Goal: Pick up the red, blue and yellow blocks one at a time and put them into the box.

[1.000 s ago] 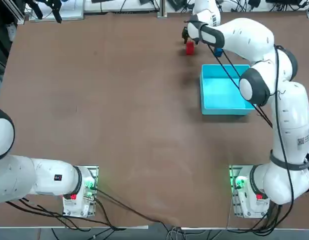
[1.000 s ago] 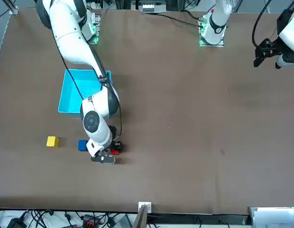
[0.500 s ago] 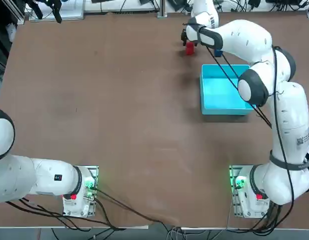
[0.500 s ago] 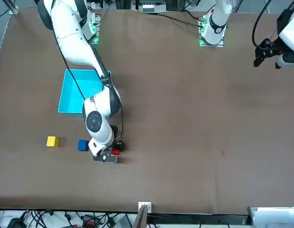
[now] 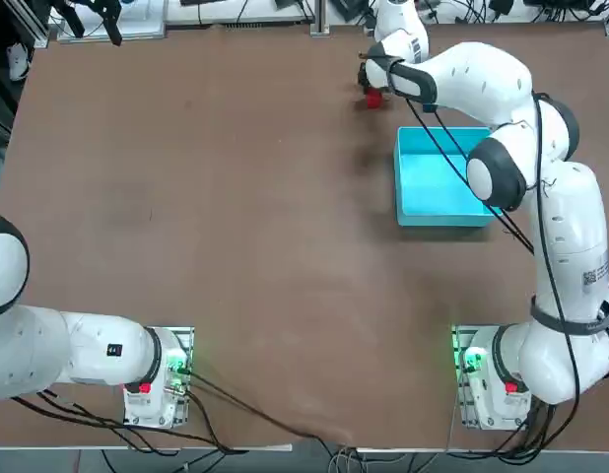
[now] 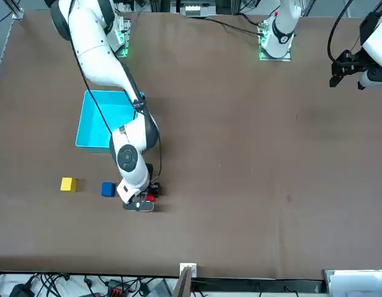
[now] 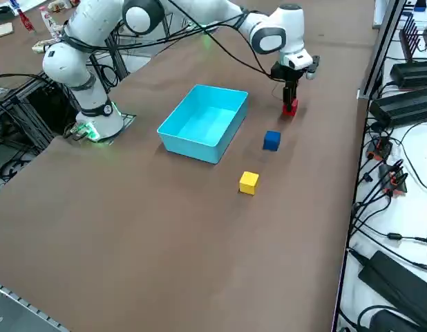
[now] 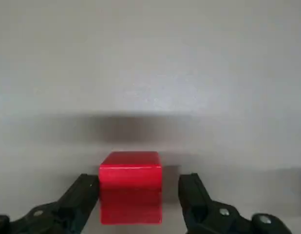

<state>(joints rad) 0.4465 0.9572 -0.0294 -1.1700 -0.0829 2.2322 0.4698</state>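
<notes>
I will next use my right gripper to hold the red block (image 6: 149, 197) by its two opposite sides, so that I can put the block into the box (image 6: 104, 117).
The red block (image 8: 131, 185) rests on the table between the fingers of my right gripper (image 8: 139, 183), which is open, with a gap showing on one side of the block. In the side view the gripper (image 7: 291, 97) points straight down over the red block (image 7: 289, 108), near the table's far edge. The blue block (image 7: 271, 140) and the yellow block (image 7: 249, 182) lie on the table beside the light cyan box (image 7: 203, 121). From the front, the yellow block (image 6: 68, 184), blue block (image 6: 107, 189) and red block (image 6: 149, 197) form a row. The box (image 5: 442, 177) holds nothing.
The parked left arm (image 5: 48, 355) sits at the near left corner. Cables and equipment (image 7: 400, 104) line the floor beyond the table's right edge. The right arm's links (image 5: 502, 148) reach over the box.
The right gripper has shifted slightly away from the blue block and come down around the red block. None of the blocks has moved.
</notes>
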